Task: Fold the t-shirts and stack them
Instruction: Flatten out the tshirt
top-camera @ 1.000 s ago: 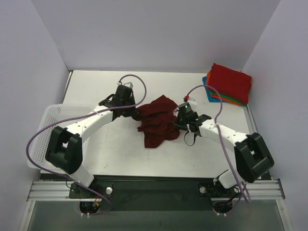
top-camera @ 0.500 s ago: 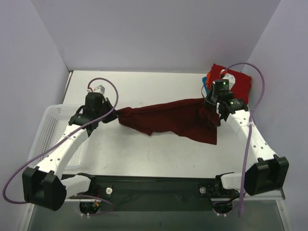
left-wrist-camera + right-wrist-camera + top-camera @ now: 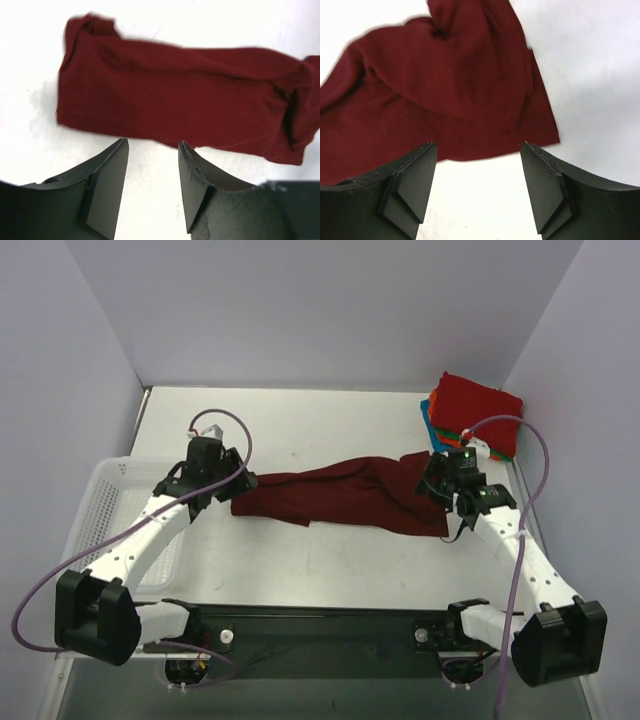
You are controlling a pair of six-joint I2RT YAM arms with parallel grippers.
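Observation:
My left gripper is to grab the dark maroon t-shirt next by the near hem [image 3: 262,516] at its basket-side end [image 3: 243,504], to spread the t-shirt for folding.
A dark maroon t-shirt [image 3: 345,492] lies on the white table, drawn out into a long wrinkled band from left to right. My left gripper [image 3: 234,485] hovers at its left end, open, with only bare table between the fingers [image 3: 152,146]; the shirt [image 3: 175,95] lies just beyond the tips. At the shirt's right end my right gripper [image 3: 433,483] is open wide, also with nothing in it [image 3: 477,147], and the cloth's hem [image 3: 445,85] sits just ahead of it. A stack of folded t-shirts [image 3: 478,410], red on top with orange, green and blue edges below, rests at the back right.
A white mesh basket [image 3: 112,490] stands at the table's left edge under the left arm. Purple cables loop off both wrists. Pale walls close in the table at the back and sides, and the folded stack lies close behind the right gripper.
The shirt was bunched in the middle with both grippers shut on it. The arms pulled apart and stretched it out, then both jaws opened and let it drop onto the table.

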